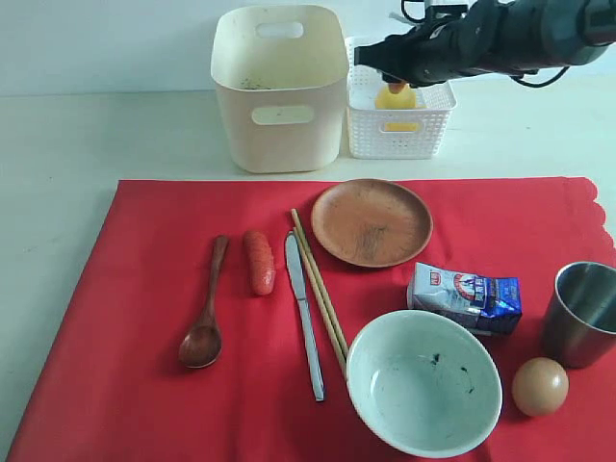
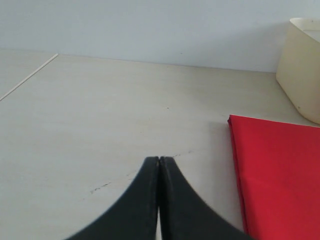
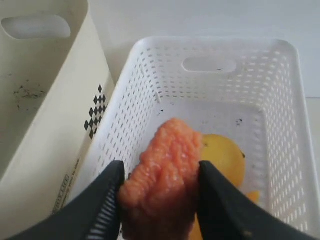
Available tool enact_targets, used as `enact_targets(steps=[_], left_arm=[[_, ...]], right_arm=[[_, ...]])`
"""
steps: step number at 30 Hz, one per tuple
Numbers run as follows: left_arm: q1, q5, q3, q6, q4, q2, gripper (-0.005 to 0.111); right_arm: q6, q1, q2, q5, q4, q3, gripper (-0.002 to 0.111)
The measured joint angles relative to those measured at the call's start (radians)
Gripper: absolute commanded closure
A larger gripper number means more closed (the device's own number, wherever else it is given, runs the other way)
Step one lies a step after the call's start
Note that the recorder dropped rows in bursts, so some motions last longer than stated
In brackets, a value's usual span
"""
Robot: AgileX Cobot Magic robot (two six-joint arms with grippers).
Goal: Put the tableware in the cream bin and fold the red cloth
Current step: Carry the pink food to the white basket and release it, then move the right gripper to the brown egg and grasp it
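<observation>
The orange-pink food piece [image 1: 397, 87] [image 3: 165, 165] is inside the rim of the white lattice basket and would lie in the basket, so my right gripper opens now.
On the red cloth [image 1: 144, 318] lie a brown plate [image 1: 372, 221], wooden spoon [image 1: 207, 308], steel knife [image 1: 303, 308], chopsticks [image 1: 320, 294], pale bowl [image 1: 423, 380] and steel cup [image 1: 582, 313]. The cream bin [image 1: 279, 87] stands behind the cloth. My right gripper [image 3: 160, 175] hangs over the white lattice basket [image 3: 280, 100], shut on a lumpy orange-pink food piece [image 3: 165, 165]. My left gripper [image 2: 159, 160] is shut and empty, over bare table beside the cloth's edge [image 2: 280, 175]. It does not show in the exterior view.
A yellow fruit [image 3: 225, 157] lies in the basket under the held piece. A milk carton [image 1: 467, 296], an egg [image 1: 539, 386] and an orange-red food piece [image 1: 258, 262] also lie on the cloth. The basket stands close beside the cream bin.
</observation>
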Motion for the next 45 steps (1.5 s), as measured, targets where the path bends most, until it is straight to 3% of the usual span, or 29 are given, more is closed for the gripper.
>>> enact_targets(steps=[3,6,11,16,24,28,39,45], left_arm=[[0.0,0.0,0.0,0.0,0.0,0.0,0.105],[0.0,0.0,0.0,0.0,0.0,0.0,0.105],[0.0,0.0,0.0,0.0,0.0,0.0,0.105],[0.0,0.0,0.0,0.0,0.0,0.0,0.105],[0.0,0.0,0.0,0.0,0.0,0.0,0.105],[0.0,0.0,0.0,0.0,0.0,0.0,0.105],[0.0,0.0,0.0,0.0,0.0,0.0,0.105],[0.0,0.0,0.0,0.0,0.0,0.0,0.105]], right_arm=[[0.0,0.0,0.002,0.003,0.012,-0.002,0.081],[0.0,0.0,0.002,0.003,0.016,-0.005,0.062],[0.0,0.0,0.002,0.013,0.016,-0.005,0.046],[0.0,0.0,0.002,0.043,0.016,-0.005,0.043],[0.0,0.0,-0.102,0.262,0.016,-0.005,0.044],[0.0,0.0,-0.166,0.372,0.014,-0.005,0.05],[0.0,0.0,-0.293,0.632,-0.033,-0.007,0.098],[0.0,0.0,-0.4,0.662,-0.035,0.095,0.108]])
